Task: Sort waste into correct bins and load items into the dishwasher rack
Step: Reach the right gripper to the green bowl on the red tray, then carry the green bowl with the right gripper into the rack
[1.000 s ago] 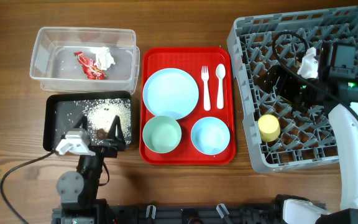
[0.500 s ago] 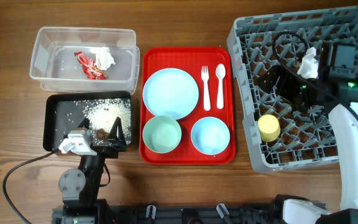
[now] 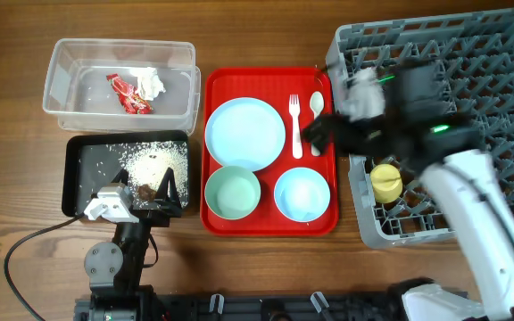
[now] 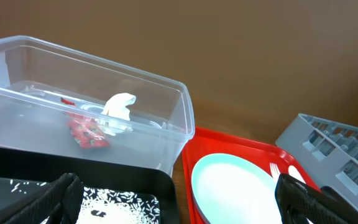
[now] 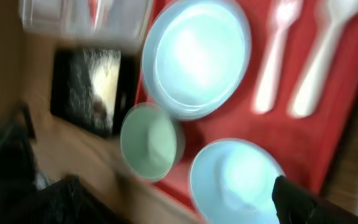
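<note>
The pale-green bowl's base should stay free to load into the rack, so I should next grab the pale-green bowl with my right gripper by its rim on the side facing the light-blue bowl.
The clear tub holds the red wrapper and white tissue. The black tray holds white grains and brown lumps. The red tray carries the light-blue plate, pale-green bowl, light-blue bowl, fork and spoon. The yellow cup stands in the grey rack. My left gripper is open and empty over the black tray's near edge. My right gripper is open and empty above the red tray's right side.
The left wrist view shows the tub with wrapper and tissue, and the plate. The right wrist view is blurred, over the plate and both bowls. The rack's wall borders the red tray.
My right arm has swung left, out of the rack, to above the red tray's right side. The left arm has barely moved. The yellow cup stays in the rack.
</note>
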You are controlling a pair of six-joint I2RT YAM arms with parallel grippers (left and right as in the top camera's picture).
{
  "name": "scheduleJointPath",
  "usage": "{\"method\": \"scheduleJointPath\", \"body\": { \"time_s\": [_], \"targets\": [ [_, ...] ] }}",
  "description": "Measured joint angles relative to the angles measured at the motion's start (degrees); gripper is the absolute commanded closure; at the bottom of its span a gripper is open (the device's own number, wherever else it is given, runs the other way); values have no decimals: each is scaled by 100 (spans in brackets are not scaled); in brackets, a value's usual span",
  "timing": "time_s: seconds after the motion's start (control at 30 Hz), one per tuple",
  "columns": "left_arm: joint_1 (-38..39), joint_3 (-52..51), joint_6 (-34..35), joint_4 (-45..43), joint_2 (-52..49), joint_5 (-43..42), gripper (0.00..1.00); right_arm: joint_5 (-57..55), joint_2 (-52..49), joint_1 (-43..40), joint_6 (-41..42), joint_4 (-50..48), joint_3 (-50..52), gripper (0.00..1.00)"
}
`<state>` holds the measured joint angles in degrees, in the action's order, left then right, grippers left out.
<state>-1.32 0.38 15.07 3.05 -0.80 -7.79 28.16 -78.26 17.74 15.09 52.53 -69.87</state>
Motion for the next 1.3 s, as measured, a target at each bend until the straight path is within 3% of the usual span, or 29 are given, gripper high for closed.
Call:
{"method": "scheduleJointPath", "body": {
  "time_s": [0.07,0.17,0.27,0.33,0.43,0.53,0.67,0.9,0.97,1.07,1.3],
  "targets": [
    [0,0,0,0,0,2,0,-691,-2,1016,120,37,2,28],
    [0,2,0,0,0,0,0,-1591,-175,2280,372,-140,28,28],
    [0,2,0,0,0,2,0,-1926,-627,2612,317,-608,98,32],
    [2,0,0,0,0,2,0,-2037,-1115,2649,81,-909,125,41],
    [0,2,0,2,0,2,0,-2214,-1829,2647,-131,-1185,129,43],
    [0,2,0,0,0,2,0,-2371,-2439,2632,-184,-1248,188,50],
    [0,2,0,0,0,0,0,-2369,-2557,2632,-317,-1259,210,59],
    [0,0,0,2,0,0,0,-2297,-2568,2632,-664,-1386,210,62],
    [0,2,0,2,0,2,0,-2262,-2592,2632,-761,-1397,210,80],
    [0,2,0,0,0,2,0,-2199,-2647,2632,-911,-1405,208,96],
    [0,2,0,0,0,2,0,-2098,-2649,2632,-1025,-1296,199,96]
  ]
}}
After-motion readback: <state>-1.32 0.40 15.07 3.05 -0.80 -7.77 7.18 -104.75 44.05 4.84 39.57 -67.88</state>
